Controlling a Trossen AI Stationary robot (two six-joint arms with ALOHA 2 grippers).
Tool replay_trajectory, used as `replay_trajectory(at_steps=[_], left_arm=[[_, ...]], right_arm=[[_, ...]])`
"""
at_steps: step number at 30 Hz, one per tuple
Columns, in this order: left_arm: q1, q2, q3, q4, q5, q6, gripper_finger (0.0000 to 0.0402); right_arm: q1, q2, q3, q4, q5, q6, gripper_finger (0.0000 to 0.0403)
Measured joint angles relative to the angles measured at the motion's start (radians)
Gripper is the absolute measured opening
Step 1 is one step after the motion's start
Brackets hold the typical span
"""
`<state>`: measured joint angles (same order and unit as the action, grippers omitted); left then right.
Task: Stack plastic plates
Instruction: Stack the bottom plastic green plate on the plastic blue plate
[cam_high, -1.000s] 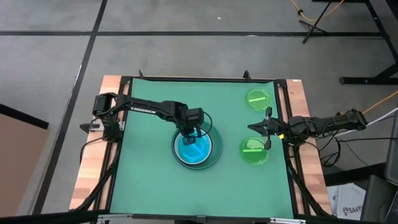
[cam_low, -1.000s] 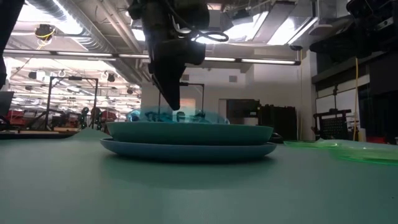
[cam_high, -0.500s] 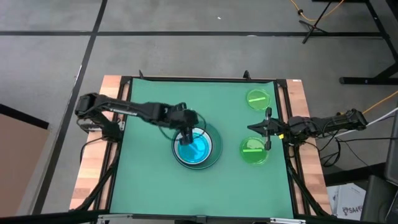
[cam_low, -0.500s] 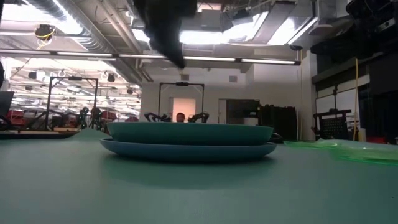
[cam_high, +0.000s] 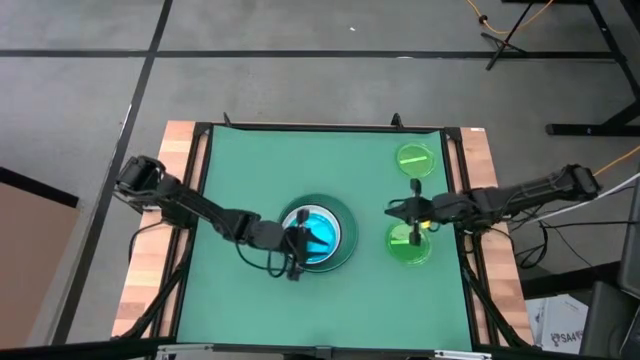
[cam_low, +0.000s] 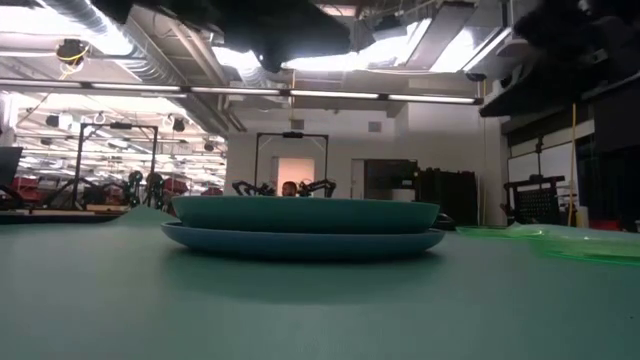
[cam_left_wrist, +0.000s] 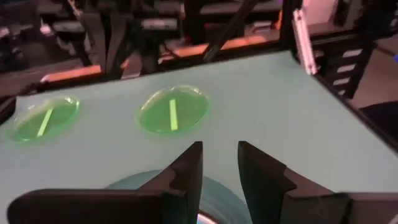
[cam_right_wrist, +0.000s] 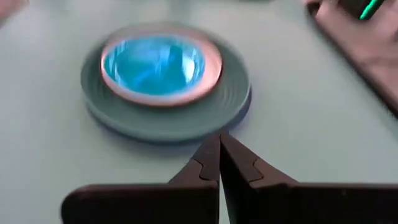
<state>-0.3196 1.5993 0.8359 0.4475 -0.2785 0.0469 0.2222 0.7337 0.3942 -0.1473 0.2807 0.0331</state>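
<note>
Next, my right gripper picks up the nearer green plate by its rim (cam_high: 403, 172) to add the green plate to the stack (cam_high: 318, 235).
The stack (cam_high: 318, 235) sits mid-table: a dark green plate (cam_right_wrist: 186, 112) on a blue one (cam_low: 300, 242), with a pale rim and a translucent cyan plate (cam_right_wrist: 154, 62) on top. No black plate shows. Two translucent green plates lie flat on the mat, one by the right edge (cam_high: 408, 245) and one toward the far right corner (cam_high: 414, 158). My left gripper (cam_high: 305, 238) hovers open over the stack's left side, raised clear of it (cam_left_wrist: 219, 146). My right gripper (cam_high: 408, 213) is shut (cam_right_wrist: 219, 140) above the nearer green plate, pointing at the stack.
Green mat (cam_high: 250, 160) covers the table inside a black frame, with wooden strips along the left and right edges. There is bare mat left of, behind and in front of the stack. Cables hang off the right side.
My left gripper rose off the stack and drew back toward the table's left and near side. The cyan plate that stood above the stack's rim beneath it now lies down in the stack. My right gripper shifted a little toward the table's left, over the nearer green plate.
</note>
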Motion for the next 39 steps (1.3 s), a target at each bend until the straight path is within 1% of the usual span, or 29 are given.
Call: replay_trajectory(at_steps=[2, 5, 7, 8, 11, 13, 15, 17, 19, 23, 25, 27, 29, 33, 39], left_arm=[[-0.013, -0.001, -0.010, 0.021, -0.001, 0.001, 0.0094], [-0.025, -0.001, -0.010, 0.015, -0.001, -0.007, 0.0094], [-0.036, -0.001, -0.010, 0.014, -0.001, -0.007, 0.0094], [-0.040, -0.001, -0.010, 0.013, -0.001, -0.007, 0.0094], [-0.051, -0.001, -0.010, 0.010, -0.001, -0.007, 0.0094], [-0.055, -0.001, -0.010, 0.010, -0.001, -0.009, 0.0094], [-0.055, -0.001, -0.010, 0.010, -0.001, -0.016, 0.0094], [-0.061, -0.001, -0.010, 0.010, -0.003, -0.018, 0.0094], [-0.061, -0.001, -0.010, 0.011, -0.003, -0.013, 0.0094], [-0.057, -0.001, -0.010, 0.010, -0.009, -0.015, 0.0094], [-0.057, -0.001, -0.010, 0.010, -0.024, -0.015, 0.0094], [-0.058, -0.001, -0.010, 0.010, -0.027, -0.016, 0.0094], [-0.058, -0.001, -0.010, 0.010, -0.027, -0.017, 0.0094], [-0.058, -0.001, -0.010, 0.007, -0.028, -0.017, 0.0094], [-0.058, -0.001, -0.010, -0.005, -0.028, -0.019, 0.0094]], right_arm=[[0.000, 0.070, 0.069, -0.120, 0.011, 0.011, 0.0001], [0.000, 0.174, 0.182, -0.324, 0.071, 0.061, 0.0001], [-0.001, 0.237, 0.244, -0.433, 0.077, 0.094, 0.0001], [-0.001, 0.271, 0.271, -0.477, 0.079, 0.103, 0.0001], [-0.017, 0.356, 0.334, -0.551, 0.152, 0.162, 0.0001], [-0.047, 0.407, 0.376, -0.627, 0.152, 0.171, 0.0001], [-0.086, 0.451, 0.400, -0.703, 0.111, 0.173, 0.0007], [-0.130, 0.485, 0.415, -0.758, 0.041, 0.173, 0.0024], [-0.170, 0.505, 0.417, -0.793, -0.029, 0.165, 0.0053], [-0.238, 0.529, 0.417, -0.821, -0.191, 0.089, 0.0127], [-0.259, 0.536, 0.417, -0.821, -0.224, 0.041, 0.0163], [-0.276, 0.550, 0.417, -0.815, -0.223, -0.006, 0.0194], [-0.291, 0.572, 0.417, -0.795, -0.226, -0.041, 0.0217], [-0.304, 0.632, 0.417, -0.758, -0.289, -0.068, 0.0240], [-0.301, 0.728, 0.417, -0.742, -0.349, -0.096, 0.0233]])
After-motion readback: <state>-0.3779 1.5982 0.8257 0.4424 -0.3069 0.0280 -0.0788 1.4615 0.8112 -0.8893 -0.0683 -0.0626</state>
